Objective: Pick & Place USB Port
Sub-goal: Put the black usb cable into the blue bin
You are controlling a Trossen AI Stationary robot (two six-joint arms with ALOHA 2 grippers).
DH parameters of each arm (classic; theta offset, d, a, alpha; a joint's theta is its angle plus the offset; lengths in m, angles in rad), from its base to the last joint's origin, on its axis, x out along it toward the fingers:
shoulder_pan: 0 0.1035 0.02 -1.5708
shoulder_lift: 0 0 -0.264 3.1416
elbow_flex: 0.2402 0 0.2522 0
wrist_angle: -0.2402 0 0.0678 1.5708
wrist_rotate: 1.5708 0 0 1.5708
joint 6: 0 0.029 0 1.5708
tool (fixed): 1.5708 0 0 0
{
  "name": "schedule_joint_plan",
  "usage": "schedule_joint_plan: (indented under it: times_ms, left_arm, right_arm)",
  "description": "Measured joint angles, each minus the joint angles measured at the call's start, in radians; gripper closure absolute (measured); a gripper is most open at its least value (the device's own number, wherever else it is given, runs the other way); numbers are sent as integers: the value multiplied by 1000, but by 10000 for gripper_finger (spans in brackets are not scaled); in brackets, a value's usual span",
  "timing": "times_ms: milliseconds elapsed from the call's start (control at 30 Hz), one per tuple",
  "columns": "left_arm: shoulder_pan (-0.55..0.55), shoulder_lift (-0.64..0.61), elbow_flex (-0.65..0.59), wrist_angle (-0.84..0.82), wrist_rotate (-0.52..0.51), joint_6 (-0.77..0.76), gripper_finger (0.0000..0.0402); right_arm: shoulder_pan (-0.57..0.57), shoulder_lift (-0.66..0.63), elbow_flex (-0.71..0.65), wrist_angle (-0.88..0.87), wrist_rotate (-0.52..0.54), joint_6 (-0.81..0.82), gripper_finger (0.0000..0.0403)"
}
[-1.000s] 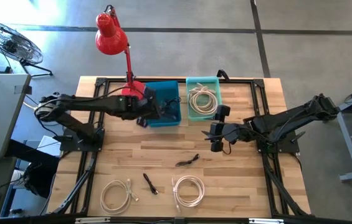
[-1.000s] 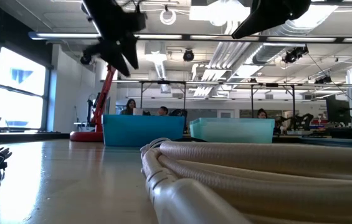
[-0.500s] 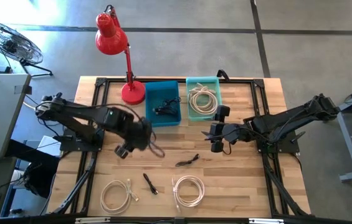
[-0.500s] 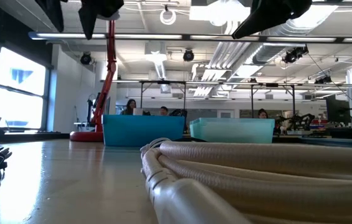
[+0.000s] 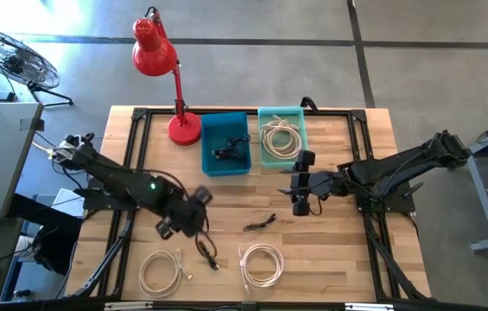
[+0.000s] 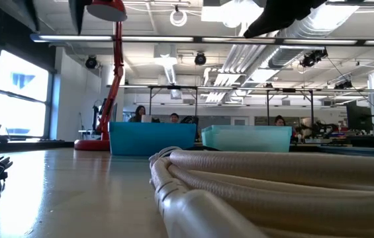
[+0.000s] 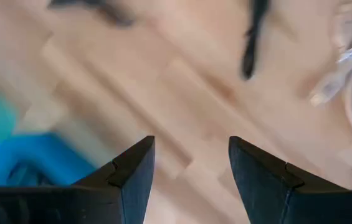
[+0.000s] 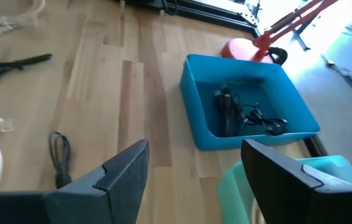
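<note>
My left gripper grabs the short black cable by its tied middle point(image 5: 208, 254) next, to place it in the blue bin point(image 5: 226, 142).
My left gripper point(image 5: 193, 223) hangs open high over the wood on the table's left half, short of a short black cable point(image 5: 207, 255) point(image 7: 250, 43) that lies flat near the near edge. It holds nothing. My right gripper point(image 5: 294, 190) waits open above the table's middle, right of centre. A second black cable point(image 5: 261, 223) point(image 8: 60, 155) lies flat between the two grippers. The blue bin point(image 5: 226, 142) point(image 8: 250, 112) at the far side holds black cables point(image 8: 238, 115).
A teal bin point(image 5: 281, 136) with white cables stands right of the blue one. Two white cable coils point(image 5: 161, 269) point(image 5: 261, 263) lie near the near edge; one fills the low view point(image 6: 273, 192). A red lamp point(image 5: 183, 128) stands at the far left.
My left gripper has swept from over the blue bin toward the table's near edge and somewhat left, not yet above the short black cable. The right arm has kept still.
</note>
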Motion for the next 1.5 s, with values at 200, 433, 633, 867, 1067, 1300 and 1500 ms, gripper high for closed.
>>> schedule_joint_plan:
  times_ms: [200, 433, 633, 867, 1067, 1300, 1500]
  left_arm:
    - [-60, 21, -119, 192, 108, 18, 202]
    - [-67, 67, -216, 303, 110, 16, 202]
    - [-68, 117, -231, 340, 117, 15, 202]
    - [-68, 161, -230, 380, 168, 8, 202]
    - [-68, 216, -230, 407, 193, 0, 202]
    - [-68, 269, -230, 447, 221, -8, 202]
    - [-67, 290, -229, 498, 253, -1, 202]
  right_arm:
    - [0, 0, 0, 11, -47, 44, 155]
    - [0, 0, 0, 75, -111, 45, 155]
    - [0, 0, 0, 102, -176, 53, 155]
    - [3, 0, 0, 96, -248, 100, 155]
    - [28, 0, 0, 105, -269, 100, 155]
    - [58, 0, 0, 112, -269, 97, 155]
    - [79, 0, 0, 111, -268, 104, 155]
